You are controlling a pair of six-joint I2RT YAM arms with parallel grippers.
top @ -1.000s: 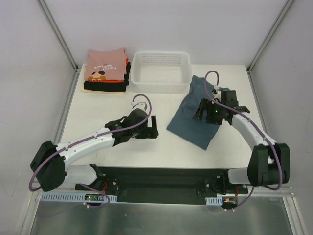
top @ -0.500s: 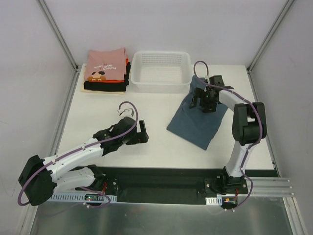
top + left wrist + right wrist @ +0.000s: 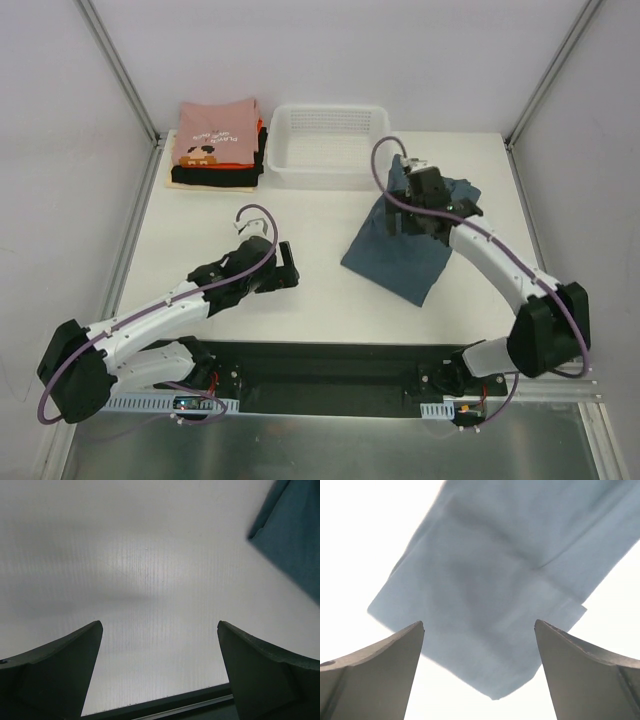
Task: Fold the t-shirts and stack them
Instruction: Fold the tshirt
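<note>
My right gripper grabs the blue-grey t-shirt [image 3: 400, 262] next, near the middle of the t-shirt's edge closest to my base, to draw and fold the fabric over.
A slate blue-grey t-shirt [image 3: 400, 262] lies partly folded and slanted on the white table, right of centre. My right gripper [image 3: 408, 224] hovers over the shirt's upper part, open, nothing between its fingers. In the right wrist view the shirt [image 3: 510, 575] fills the area ahead of the open right gripper [image 3: 479, 624], one of its corners pointing down between the fingertips. My left gripper [image 3: 291, 268] is open above bare table, to the left of the shirt. The left wrist view shows the left gripper [image 3: 159, 624] empty, with a shirt edge [image 3: 295, 535] at top right. A stack of folded t-shirts [image 3: 215, 145], pink printed one on top, sits at back left.
A white mesh basket [image 3: 330, 165] stands at the back centre, just beyond the blue-grey shirt and beside the stack. Metal frame posts rise at the table's back corners. The black base rail [image 3: 320, 375] runs along the near edge.
The right arm has swung its elbow out to the right and its gripper stays over the shirt's upper part. The left gripper has drawn back to the left, away from the shirt.
</note>
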